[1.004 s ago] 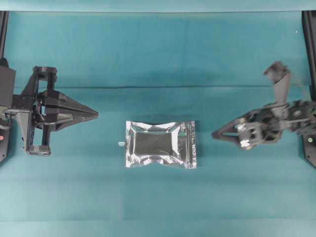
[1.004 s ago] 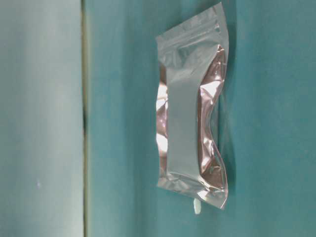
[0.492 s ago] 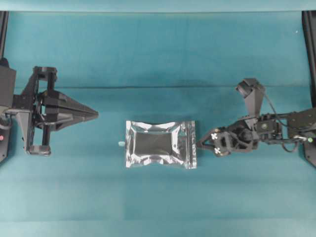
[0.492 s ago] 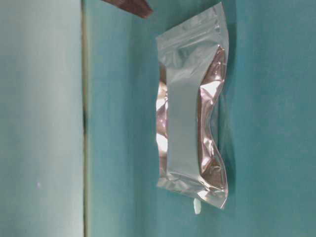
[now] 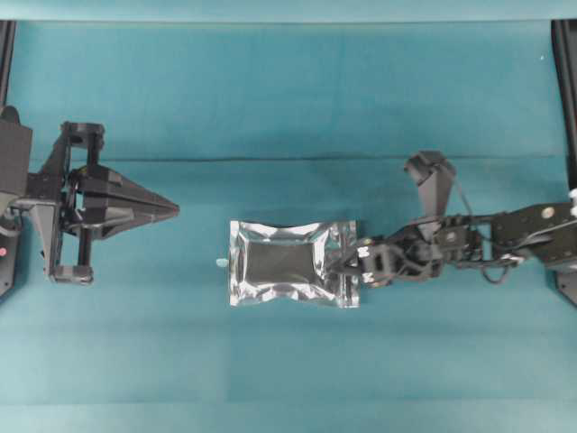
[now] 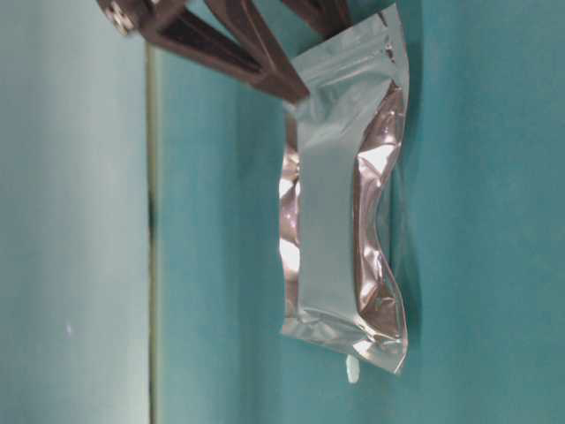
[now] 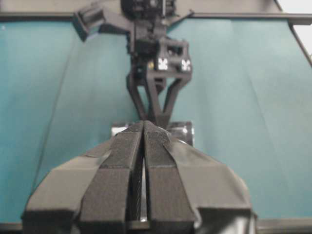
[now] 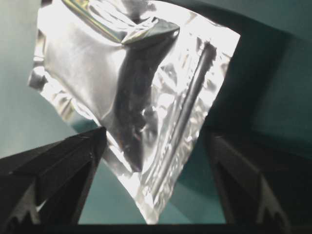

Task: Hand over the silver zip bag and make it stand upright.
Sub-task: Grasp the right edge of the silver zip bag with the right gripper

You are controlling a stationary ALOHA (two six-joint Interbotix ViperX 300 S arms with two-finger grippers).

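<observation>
The silver zip bag has a crinkled body that spreads wider than the gripper's fingers. My right gripper next needs to pick it up by the middle of the edge at its zip end.
The silver zip bag lies flat on the teal cloth mid-table, crinkled, its zip strip at the right end. My right gripper has reached that zip end and is open, one finger on each side of the bag's corner. From the right wrist, the bag fills the space between the spread fingers. At table level, dark fingers sit by the bag. My left gripper is shut and empty, well left of the bag, pointing at it. Its closed tips hide most of the bag.
A tiny pale speck lies against the bag's left edge. A fold line in the cloth runs across the table behind both arms. Black frame posts stand at the far corners.
My right arm has stretched leftward, bringing its open jaws from well right of the bag to around its zip end. The bag and my left arm have stayed put.
</observation>
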